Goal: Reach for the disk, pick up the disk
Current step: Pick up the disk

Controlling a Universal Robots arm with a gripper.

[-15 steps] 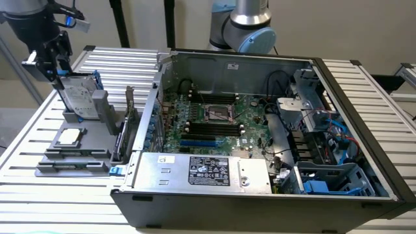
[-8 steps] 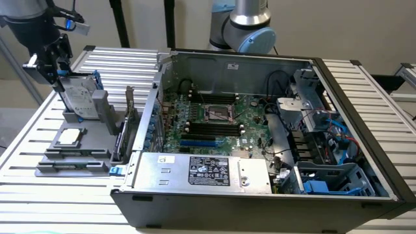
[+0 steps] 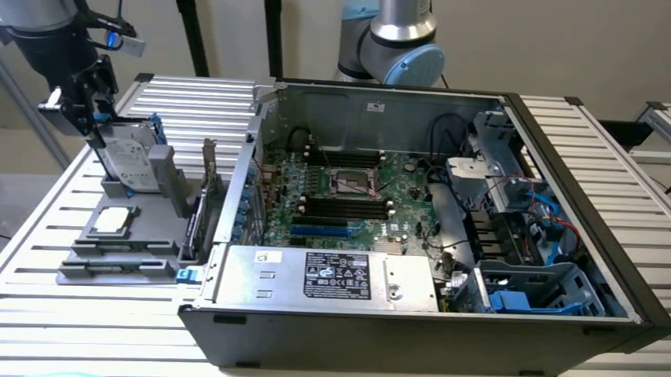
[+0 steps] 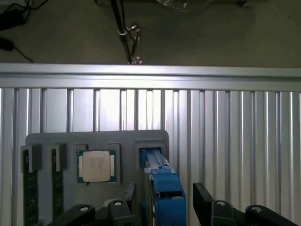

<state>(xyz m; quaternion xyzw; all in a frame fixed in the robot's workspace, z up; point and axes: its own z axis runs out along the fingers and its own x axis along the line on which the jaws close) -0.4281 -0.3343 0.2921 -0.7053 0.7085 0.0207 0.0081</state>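
My gripper's fingers are on either side of the blue bracket (image 4: 169, 197), below the disk's upper edge. My gripper needs to close now. Closing now would hold the disk.
The disk (image 3: 130, 159) stands on edge in a slot of the grey holder tray (image 3: 82, 236) on the exterior view's left. It is silver-grey with a white label and a blue carrier bracket. My gripper (image 3: 103, 129) hangs right above it, at its upper edge. In the wrist view the disk's blue bracket edge (image 4: 163, 188) runs between my two black fingers (image 4: 203, 200). The gripper (image 4: 164, 203) is open, with a finger on either side of the disk and a small gap at each.
A square silver chip (image 3: 113, 221) (image 4: 97, 165) lies in the tray, with memory sticks (image 3: 115, 269) in slots beside it. An open computer case (image 3: 419, 196) with a silver power supply box (image 3: 335, 275) stands on the exterior view's right. Another arm (image 3: 394, 39) stands behind it.
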